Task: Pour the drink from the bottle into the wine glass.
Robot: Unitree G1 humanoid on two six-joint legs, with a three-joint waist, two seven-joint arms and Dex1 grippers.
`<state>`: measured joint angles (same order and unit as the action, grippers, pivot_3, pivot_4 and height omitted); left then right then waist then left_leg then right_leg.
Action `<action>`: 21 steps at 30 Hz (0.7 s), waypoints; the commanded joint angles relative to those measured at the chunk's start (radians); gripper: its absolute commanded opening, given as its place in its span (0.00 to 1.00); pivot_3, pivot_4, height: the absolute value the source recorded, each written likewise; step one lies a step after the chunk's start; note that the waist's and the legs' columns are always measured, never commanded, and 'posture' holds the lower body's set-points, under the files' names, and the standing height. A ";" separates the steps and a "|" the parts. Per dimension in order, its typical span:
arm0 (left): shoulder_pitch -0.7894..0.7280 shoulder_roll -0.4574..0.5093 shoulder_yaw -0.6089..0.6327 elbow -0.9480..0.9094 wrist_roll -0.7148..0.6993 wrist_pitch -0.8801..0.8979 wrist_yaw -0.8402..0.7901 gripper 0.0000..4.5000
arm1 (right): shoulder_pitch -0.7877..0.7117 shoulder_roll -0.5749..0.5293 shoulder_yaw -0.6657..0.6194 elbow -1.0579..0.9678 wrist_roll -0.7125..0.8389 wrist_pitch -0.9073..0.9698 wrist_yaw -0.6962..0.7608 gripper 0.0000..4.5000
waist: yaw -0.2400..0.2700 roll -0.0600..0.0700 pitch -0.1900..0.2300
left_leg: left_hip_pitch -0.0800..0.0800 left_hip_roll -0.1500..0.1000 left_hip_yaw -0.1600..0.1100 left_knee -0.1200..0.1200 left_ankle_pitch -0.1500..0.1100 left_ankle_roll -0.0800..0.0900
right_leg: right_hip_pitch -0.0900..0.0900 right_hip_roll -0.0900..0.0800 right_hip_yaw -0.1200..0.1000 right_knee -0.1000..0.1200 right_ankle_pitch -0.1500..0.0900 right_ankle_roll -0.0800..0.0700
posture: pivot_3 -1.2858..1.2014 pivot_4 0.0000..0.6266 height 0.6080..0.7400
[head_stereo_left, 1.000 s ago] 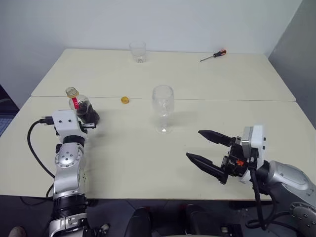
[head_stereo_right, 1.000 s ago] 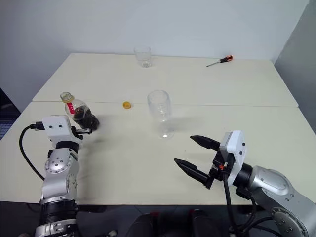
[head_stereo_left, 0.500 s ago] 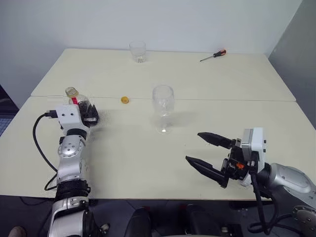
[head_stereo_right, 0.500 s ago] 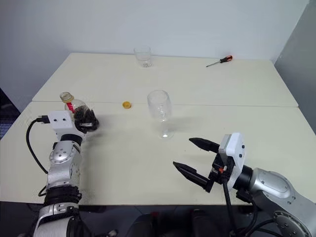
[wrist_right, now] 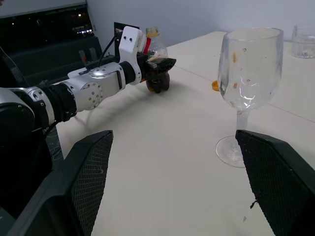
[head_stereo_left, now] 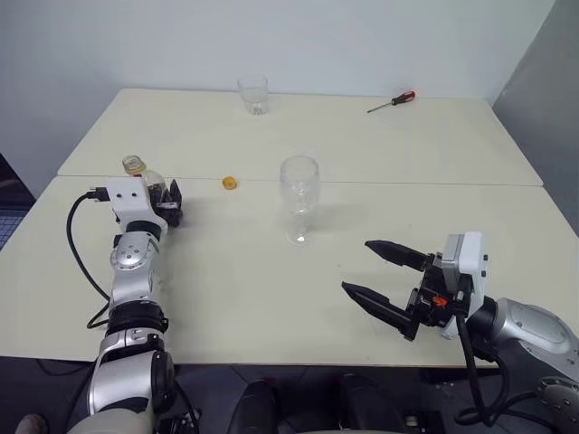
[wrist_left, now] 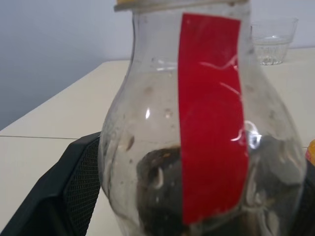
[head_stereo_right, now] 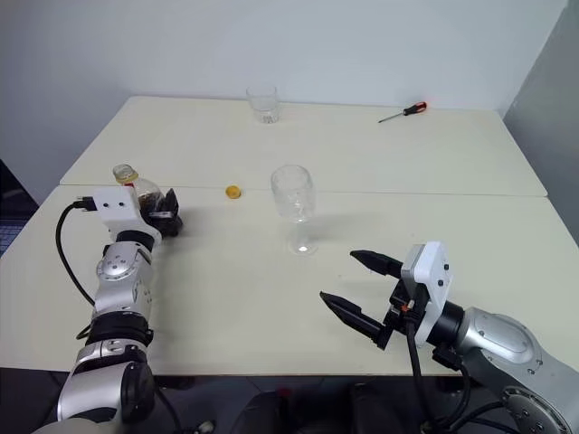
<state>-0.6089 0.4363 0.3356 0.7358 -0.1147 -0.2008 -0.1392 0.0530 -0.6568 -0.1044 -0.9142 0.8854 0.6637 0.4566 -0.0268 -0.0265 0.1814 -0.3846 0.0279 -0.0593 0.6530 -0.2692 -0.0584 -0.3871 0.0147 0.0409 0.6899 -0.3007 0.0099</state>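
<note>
My left gripper should close, which would catch the bottle: my fingertips stand on either side of the body of the bottle (wrist_left: 162, 123).
The bottle (wrist_left: 162, 123), clear and round-bodied with a red label strip, stands uncapped on the table's left side. The dark drink (wrist_left: 157, 196) sits low in it. My left gripper (head_stereo_left: 170, 204) is open and level, with a black finger (wrist_left: 74, 191) on each side of the bottle's body; whether they touch it I cannot tell. The empty wine glass (head_stereo_left: 298, 194) stands upright mid-table. To its near right my right gripper (head_stereo_left: 355, 266) hovers open with nothing between its fingers.
A small yellow cap (head_stereo_left: 230, 183) lies on the table between bottle and glass. A short clear tumbler (head_stereo_left: 252, 94) stands at the far edge. A red-handled screwdriver (head_stereo_left: 392, 101) lies at the far right. A seam crosses the table (head_stereo_left: 434, 185) behind the glass.
My left gripper has pushed forward, so its fingers now flank the bottle's body. The right gripper, the glass and the bottle have kept still.
</note>
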 commanded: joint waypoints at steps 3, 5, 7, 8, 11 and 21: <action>-0.059 0.025 -0.012 0.054 -0.001 -0.054 -0.020 0.96 | -0.011 -0.006 -0.005 -0.041 0.008 -0.017 -0.011 0.95 | 0.000 0.000 0.000 | 0.000 0.000 0.000 0.000 0.000 0.000 | 0.000 0.000 0.000 0.000 0.000 0.000 | 0.52 0.24 1.00; -0.066 0.027 -0.014 0.067 -0.007 -0.063 -0.028 0.87 | -0.014 -0.007 -0.004 -0.043 0.012 -0.014 -0.017 0.95 | 0.000 0.000 0.000 | 0.000 0.000 0.000 0.000 0.000 0.000 | 0.000 0.000 0.000 0.000 0.000 0.000 | 0.52 0.24 1.00; -0.068 0.029 -0.013 0.073 -0.010 -0.068 -0.035 0.74 | -0.018 -0.008 -0.004 -0.045 0.015 -0.011 -0.023 0.95 | 0.000 0.000 0.000 | 0.000 0.000 0.000 0.000 0.000 0.000 | 0.000 0.000 0.000 0.001 0.000 0.000 | 0.52 0.24 1.00; -0.068 0.031 -0.012 0.075 -0.011 -0.070 -0.038 0.67 | -0.022 -0.008 -0.003 -0.046 0.019 -0.008 -0.029 0.95 | 0.000 0.000 0.000 | 0.000 0.000 0.000 0.000 0.000 0.000 | 0.000 0.000 0.000 0.001 0.001 -0.001 | 0.52 0.24 1.00; -0.069 0.041 -0.008 0.083 -0.015 -0.077 -0.045 0.47 | -0.032 -0.009 0.000 -0.052 0.029 -0.001 -0.047 0.95 | 0.000 0.000 0.000 | 0.000 0.000 0.000 0.000 0.000 0.000 | 0.000 0.000 0.000 0.001 0.001 -0.001 | 0.52 0.24 1.00; -0.069 0.054 -0.019 0.060 -0.012 -0.068 -0.071 0.29 | -0.048 -0.016 0.002 -0.056 0.050 0.008 -0.072 0.95 | 0.000 -0.001 0.000 | -0.001 0.000 0.000 0.001 0.000 0.000 | 0.000 0.000 0.000 0.001 0.002 -0.003 | 0.52 0.24 1.00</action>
<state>-0.6531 0.4638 0.3173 0.8407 -0.1175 -0.2490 -0.1953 0.0186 -0.6614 -0.0969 -0.9179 0.9148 0.6747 0.3901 -0.0271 -0.0273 0.1817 -0.3851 0.0282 -0.0597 0.6536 -0.2692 -0.0584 -0.3873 0.0145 0.0404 0.6905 -0.2987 0.0067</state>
